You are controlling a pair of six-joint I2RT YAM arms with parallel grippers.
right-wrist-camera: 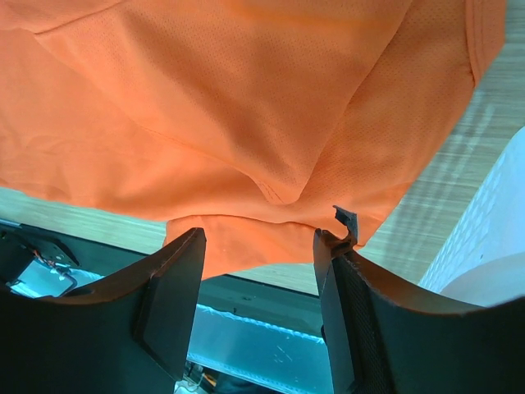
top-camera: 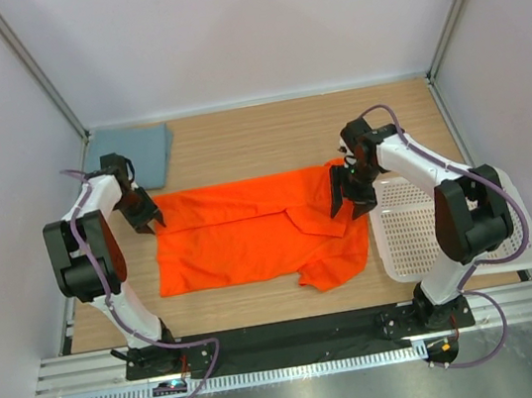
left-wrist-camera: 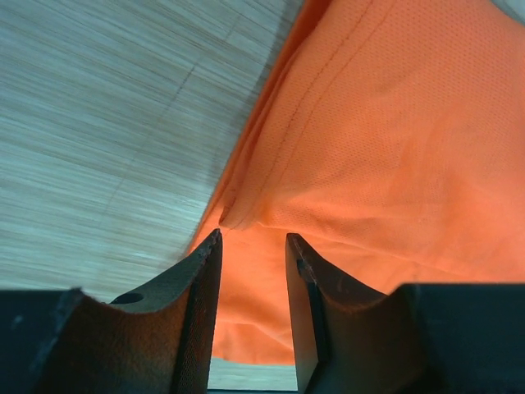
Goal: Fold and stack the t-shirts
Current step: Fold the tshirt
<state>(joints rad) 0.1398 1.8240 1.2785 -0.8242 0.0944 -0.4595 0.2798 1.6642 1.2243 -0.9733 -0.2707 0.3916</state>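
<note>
My right gripper should take the orange t-shirt's folded-over flap by its pointed tip next. Then it can lift and straighten the rumpled fold.
The bright orange t-shirt (top-camera: 241, 233) lies spread across the middle of the table, with its right part folded over and rumpled. The grey-blue t-shirt (top-camera: 130, 146) lies folded flat at the back left corner. My left gripper (top-camera: 149, 218) is open at the orange shirt's upper left corner. In the left wrist view that gripper (left-wrist-camera: 253, 240) has its tips at the hem of the orange shirt (left-wrist-camera: 385, 139), with nothing between the jaws. My right gripper (top-camera: 349, 202) is open over the shirt's right side. In the right wrist view that gripper (right-wrist-camera: 258, 238) is empty just above the orange fabric (right-wrist-camera: 230, 98).
A white perforated basket (top-camera: 421, 231) stands at the right edge, close beside the right arm, and also shows in the right wrist view (right-wrist-camera: 496, 222). The wooden table (top-camera: 257, 135) is walled at the back and both sides. A black strip and metal rail run along the near edge.
</note>
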